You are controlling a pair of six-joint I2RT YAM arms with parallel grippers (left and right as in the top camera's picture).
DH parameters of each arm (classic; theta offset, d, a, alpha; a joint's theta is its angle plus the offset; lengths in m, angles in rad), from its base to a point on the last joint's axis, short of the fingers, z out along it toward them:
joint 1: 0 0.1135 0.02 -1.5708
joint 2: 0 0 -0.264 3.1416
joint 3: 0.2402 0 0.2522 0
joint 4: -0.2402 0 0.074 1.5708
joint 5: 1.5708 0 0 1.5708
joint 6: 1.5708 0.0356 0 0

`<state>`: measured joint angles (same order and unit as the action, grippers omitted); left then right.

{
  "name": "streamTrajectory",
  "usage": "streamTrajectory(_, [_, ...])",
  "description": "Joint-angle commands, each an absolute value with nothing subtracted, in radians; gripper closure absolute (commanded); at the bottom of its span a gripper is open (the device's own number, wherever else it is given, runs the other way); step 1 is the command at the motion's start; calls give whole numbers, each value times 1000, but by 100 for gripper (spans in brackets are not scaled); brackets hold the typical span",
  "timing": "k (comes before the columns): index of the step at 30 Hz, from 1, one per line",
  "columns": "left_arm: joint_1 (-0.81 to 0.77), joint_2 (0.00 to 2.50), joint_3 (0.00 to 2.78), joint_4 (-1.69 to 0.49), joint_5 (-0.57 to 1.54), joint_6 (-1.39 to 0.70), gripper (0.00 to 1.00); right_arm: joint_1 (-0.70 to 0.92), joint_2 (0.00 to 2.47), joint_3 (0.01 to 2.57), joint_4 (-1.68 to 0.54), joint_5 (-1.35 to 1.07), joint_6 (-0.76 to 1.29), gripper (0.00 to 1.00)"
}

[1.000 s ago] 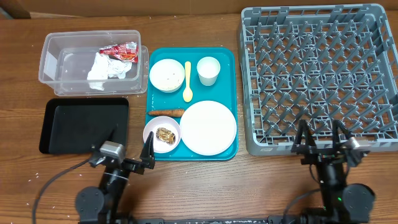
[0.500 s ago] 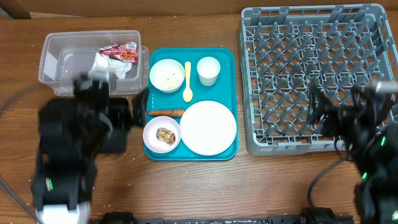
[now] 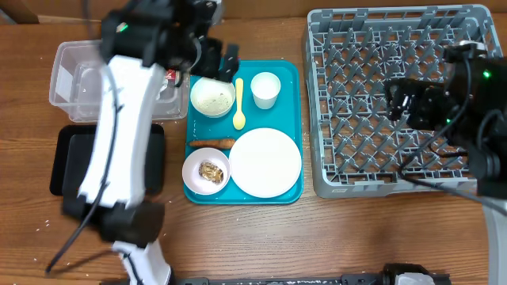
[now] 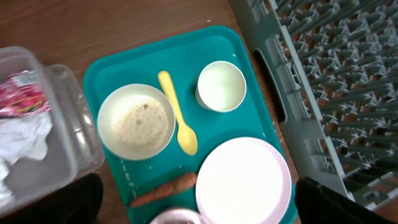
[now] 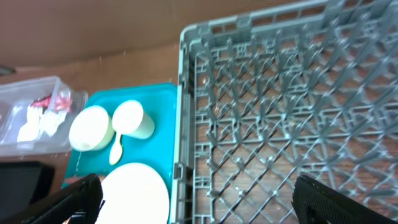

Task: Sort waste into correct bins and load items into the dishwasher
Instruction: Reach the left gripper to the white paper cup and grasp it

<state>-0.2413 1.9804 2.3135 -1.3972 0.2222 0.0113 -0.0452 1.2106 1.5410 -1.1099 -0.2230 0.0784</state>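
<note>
My left gripper should pinch the white cup's rim on the spoon side next, so the cup's base end stays free to hand over to my right gripper.
A teal tray (image 3: 269, 119) holds a white bowl with residue (image 3: 212, 96), a yellow spoon (image 3: 238, 103), a white cup (image 3: 265, 89), a large white plate (image 3: 265, 162), a carrot (image 3: 211, 143) and a small bowl of food scraps (image 3: 207, 172). My left gripper (image 3: 216, 60) hovers open and empty high above the tray's far left end; its view shows the bowl (image 4: 135, 121), spoon (image 4: 179, 121), cup (image 4: 221, 86) and plate (image 4: 242, 180). My right gripper (image 3: 401, 99) is open and empty above the grey dish rack (image 3: 404, 47), which also shows in the right wrist view (image 5: 280, 112).
A clear bin (image 3: 71, 79) at the far left holds a red wrapper (image 4: 22, 99) and white tissue (image 4: 22, 134). A black tray (image 3: 67, 162) lies in front of it. My left arm crosses over both.
Both arms rose from the table's front edge. The left swung up over the clear bin and the tray's far end; the right moved up over the rack.
</note>
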Motion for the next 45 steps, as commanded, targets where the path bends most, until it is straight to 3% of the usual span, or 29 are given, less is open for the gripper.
streamTrajectory(1, [-249, 2090, 2362, -1375, 216, 30, 0, -46, 1232, 1570, -1114, -271, 81, 0])
streamTrajectory(10, [-265, 2281, 2362, -1233, 304, 31, 0, -46, 1279, 1569, -1157, -271, 81, 0])
streamTrajectory(20, [-356, 2376, 2358, -1131, 170, 30, 19, -46, 1328, 1569, -1192, -271, 81, 0])
streamTrajectory(30, [-380, 2447, 2357, -1149, 69, -50, 46, -46, 1340, 1569, -1195, -271, 81, 1])
streamTrajectory(35, [-381, 2466, 2356, -1152, 70, -68, 75, -46, 1340, 1569, -1195, -270, 81, 1])
streamTrajectory(37, [-381, 2474, 2354, -1152, 70, -87, 96, -46, 1340, 1569, -1195, -270, 81, 1])
streamTrajectory(42, [-381, 2473, 2354, -1160, 86, -107, 96, -46, 1340, 1569, -1195, -264, 81, 7])
streamTrajectory(45, [-364, 2445, 2375, -1189, 225, -113, 96, -46, 1340, 1569, -1183, -268, 82, 7])
